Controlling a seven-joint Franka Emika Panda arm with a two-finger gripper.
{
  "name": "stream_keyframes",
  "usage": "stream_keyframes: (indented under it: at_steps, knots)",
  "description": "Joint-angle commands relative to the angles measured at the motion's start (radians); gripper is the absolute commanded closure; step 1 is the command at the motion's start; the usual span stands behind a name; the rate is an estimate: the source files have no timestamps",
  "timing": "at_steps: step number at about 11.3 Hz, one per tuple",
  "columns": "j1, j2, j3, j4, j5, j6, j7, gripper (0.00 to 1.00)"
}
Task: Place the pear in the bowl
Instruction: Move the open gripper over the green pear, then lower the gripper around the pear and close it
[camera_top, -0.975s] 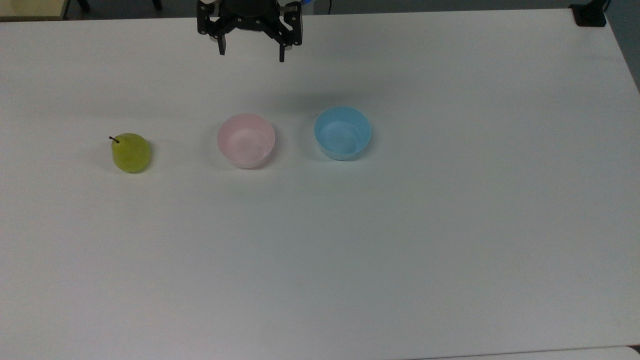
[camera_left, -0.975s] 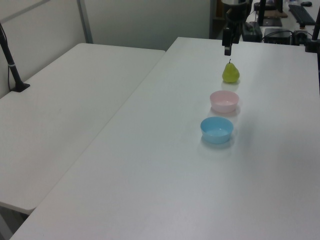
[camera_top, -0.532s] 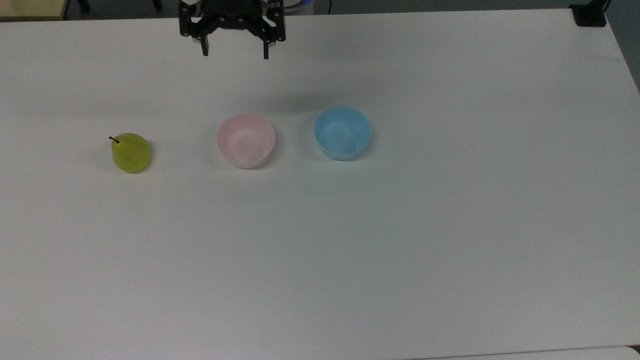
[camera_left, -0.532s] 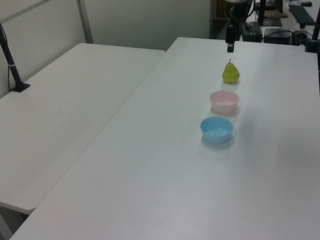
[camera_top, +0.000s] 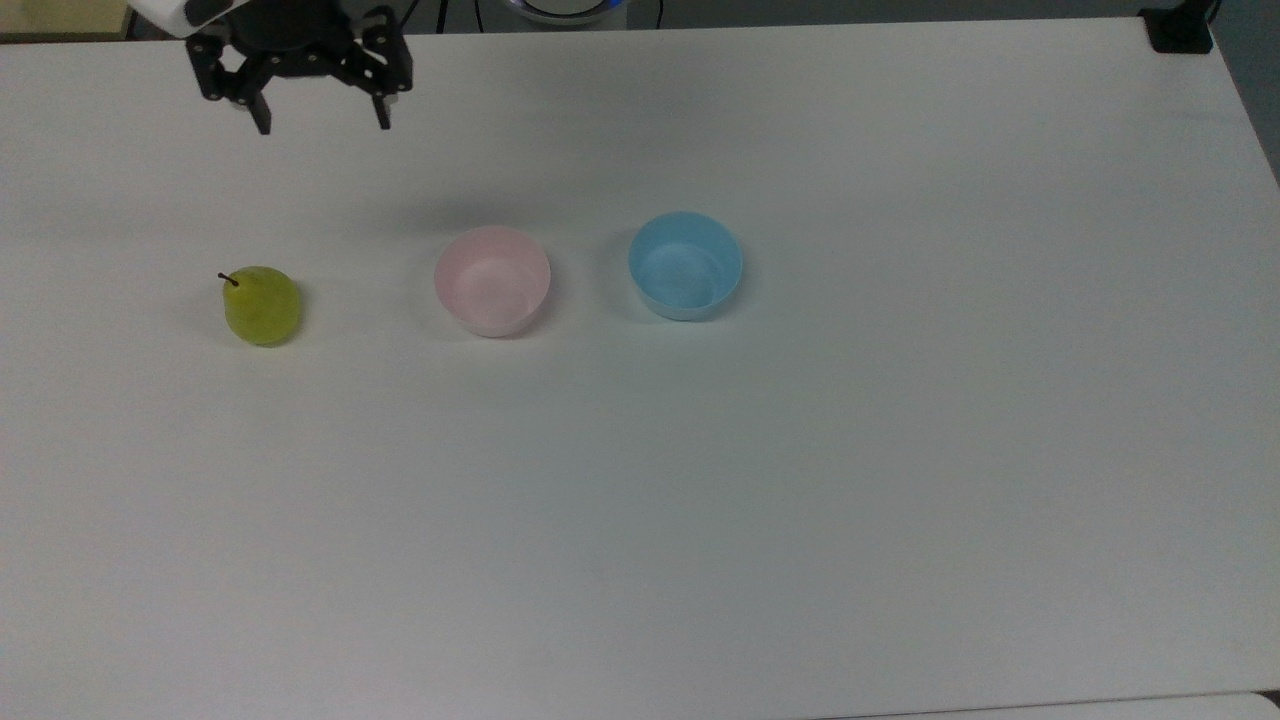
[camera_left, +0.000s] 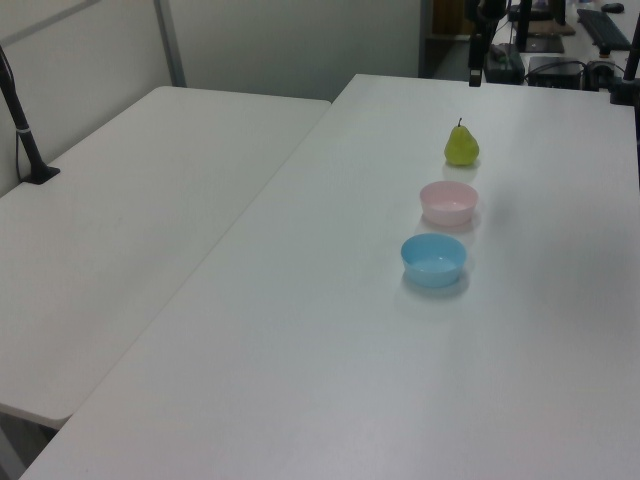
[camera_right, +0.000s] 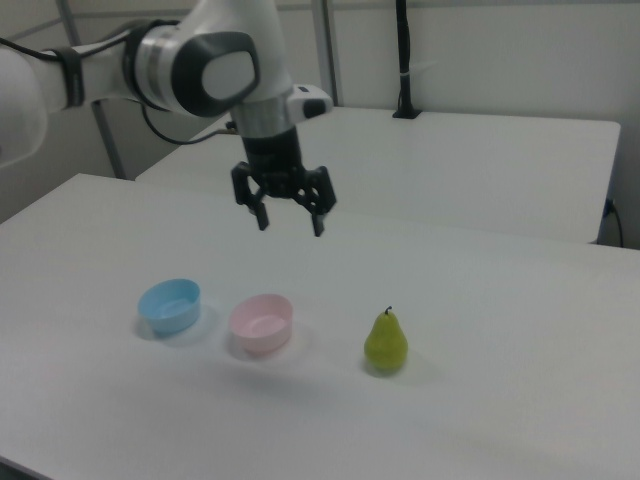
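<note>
I will place the pear in the pale pink bowl, so next I will grab the pear with my gripper around its wide lower body.
A yellow-green pear with a dark stem stands upright on the white table, at the top view's left. It also shows in the left view as the pear and in the right view as the pear. The pale pink bowl, also the bowl and the bowl, sits empty beside it. My gripper hangs open in the air near the table's far edge, above and behind the pear, holding nothing. In the right view the gripper hovers high over the table.
A light blue bowl of the same size stands empty on the pink bowl's other side, also at the blue bowl. A second white table adjoins on the left view's left.
My gripper has travelled toward the top view's left, from above the bowls to above the pear's side of the table. It stays open. Pear and bowls have not moved.
</note>
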Motion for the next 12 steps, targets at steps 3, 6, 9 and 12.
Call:
stream_keyframes:
  at_steps: [3, 6, 9, 12]
  knots:
    - [-0.114, 0.175, -0.004, 0.019, 0.008, 0.214, -0.135, 0.0]
    - [-0.118, 0.261, -0.004, 0.003, -0.056, 0.291, -0.142, 0.0]
    - [-0.128, 0.327, -0.004, -0.001, -0.06, 0.357, -0.142, 0.0]
    - [-0.137, 0.357, -0.004, -0.009, -0.073, 0.375, -0.145, 0.0]
